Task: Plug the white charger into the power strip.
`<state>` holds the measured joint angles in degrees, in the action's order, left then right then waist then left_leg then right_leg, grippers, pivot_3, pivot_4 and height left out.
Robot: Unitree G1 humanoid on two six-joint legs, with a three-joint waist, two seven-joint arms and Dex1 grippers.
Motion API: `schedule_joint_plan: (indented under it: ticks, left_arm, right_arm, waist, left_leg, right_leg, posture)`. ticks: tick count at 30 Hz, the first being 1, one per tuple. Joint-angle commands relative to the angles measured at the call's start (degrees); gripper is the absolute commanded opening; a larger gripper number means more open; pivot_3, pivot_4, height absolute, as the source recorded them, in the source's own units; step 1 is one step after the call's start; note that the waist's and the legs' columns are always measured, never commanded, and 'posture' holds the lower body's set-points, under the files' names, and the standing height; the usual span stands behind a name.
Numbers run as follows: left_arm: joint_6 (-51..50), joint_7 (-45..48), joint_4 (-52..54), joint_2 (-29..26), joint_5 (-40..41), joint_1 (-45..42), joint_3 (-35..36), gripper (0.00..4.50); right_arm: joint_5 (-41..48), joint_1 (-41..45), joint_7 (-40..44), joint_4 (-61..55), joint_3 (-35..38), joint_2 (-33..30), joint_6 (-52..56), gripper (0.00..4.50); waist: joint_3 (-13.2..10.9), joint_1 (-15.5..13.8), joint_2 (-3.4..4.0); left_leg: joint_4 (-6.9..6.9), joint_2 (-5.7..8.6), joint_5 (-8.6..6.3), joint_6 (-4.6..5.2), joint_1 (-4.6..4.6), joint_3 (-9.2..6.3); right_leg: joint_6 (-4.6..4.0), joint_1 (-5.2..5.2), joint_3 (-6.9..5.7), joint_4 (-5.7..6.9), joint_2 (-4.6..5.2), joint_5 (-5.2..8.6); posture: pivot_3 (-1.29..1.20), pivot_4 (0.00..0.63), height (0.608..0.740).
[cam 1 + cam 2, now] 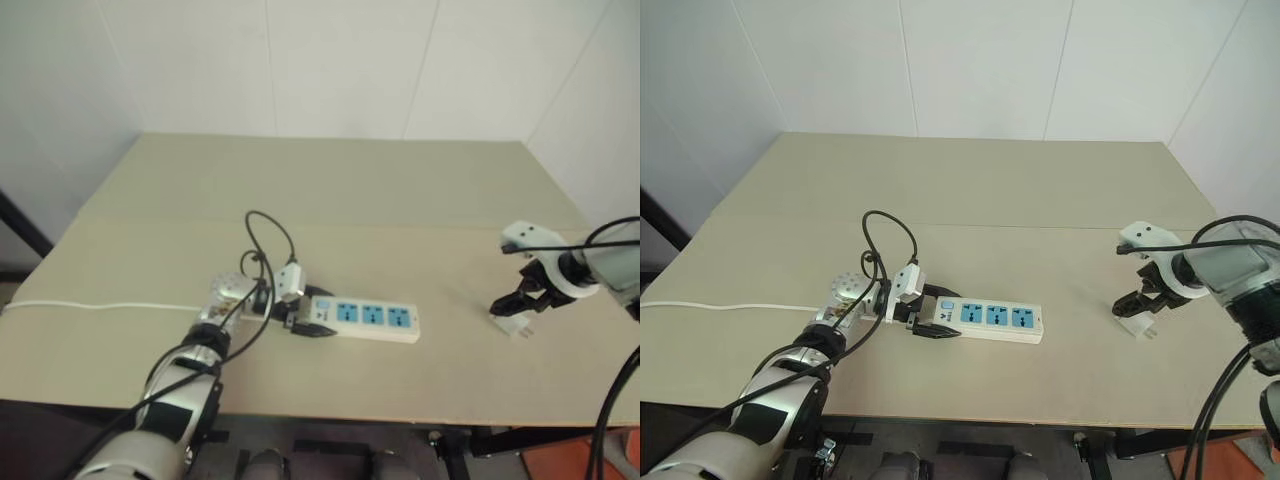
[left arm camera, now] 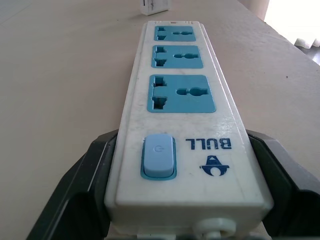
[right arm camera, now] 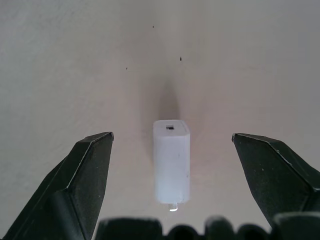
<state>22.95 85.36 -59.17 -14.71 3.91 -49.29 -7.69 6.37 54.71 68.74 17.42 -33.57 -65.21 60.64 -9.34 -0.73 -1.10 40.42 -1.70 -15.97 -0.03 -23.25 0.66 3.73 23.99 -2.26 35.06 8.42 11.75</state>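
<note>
I should grab the white charger (image 1: 520, 326) with my right gripper by the long sides of its body. This leaves the charger's prongs free to plug into the power strip.
The power strip (image 1: 372, 317) is a white bar with three blue socket faces, lying near the table's front middle. My left gripper (image 1: 305, 322) is shut on its switch end; in the left wrist view the black fingers (image 2: 95, 175) press both sides of the strip (image 2: 180, 100). The white charger (image 1: 520, 326) lies on the table at the right. My right gripper (image 1: 516, 305) hangs just above it, pointing down and open. In the right wrist view the charger (image 3: 171, 162) lies between the spread fingers (image 3: 90, 170), touching neither.
The strip's thin white cord (image 1: 100, 306) runs left across the beige table (image 1: 330, 190) to its left edge. A black cable loop (image 1: 268, 232) of my left arm rises behind the strip. White walls stand behind the table, and its right edge is near the charger.
</note>
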Motion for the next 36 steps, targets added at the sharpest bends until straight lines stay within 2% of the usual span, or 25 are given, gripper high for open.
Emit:
schedule_joint_plan:
  ticks: [1,12,35,36]
  left_arm:
    - [-0.6,-0.4,0.4,0.7,-0.8,1.4,-1.0,3.3]
    - [-1.9,0.0,3.0,0.0,-0.6,3.0,-1.4,3.3]
    - [-4.6,0.7,5.8,-1.5,-0.8,3.9,-2.4,3.3]
    - [-4.7,0.7,5.9,-1.6,-0.8,3.9,-2.4,3.3]
  right_arm:
    - [-3.6,0.9,1.7,3.3,0.2,0.5,-3.2,4.5]
    - [-9.0,-0.1,3.7,10.5,1.5,4.5,-7.9,4.5]
    - [-11.4,-3.1,4.0,11.2,3.9,8.5,-8.2,4.5]
    - [-11.4,-3.3,4.1,11.1,3.9,8.6,-8.2,4.31]
  waist:
    - [0.0,0.0,0.0]
    - [0.0,0.1,0.04]
    - [0.0,0.6,0.06]
    - [0.0,0.7,0.06]
  left_leg:
    - [0.0,0.0,0.0,0.0,0.0,0.0]
    - [0.0,0.0,0.03,-0.05,0.0,0.02]
    - [-0.01,-0.01,0.05,-0.08,0.02,0.02]
    - [-0.01,-0.01,0.05,-0.08,0.02,0.02]
  right_leg:
    - [0.0,0.0,0.0,0.01,0.0,0.0]
    - [0.01,0.03,0.0,0.02,0.0,0.0]
    - [0.01,0.03,0.0,0.08,-0.01,0.0]
    - [0.01,0.03,0.0,0.08,-0.01,0.0]
  posture:
    - [0.0,0.15,0.74]
    - [0.0,0.15,0.74]
    - [0.0,0.15,0.74]
    - [0.0,0.15,0.74]
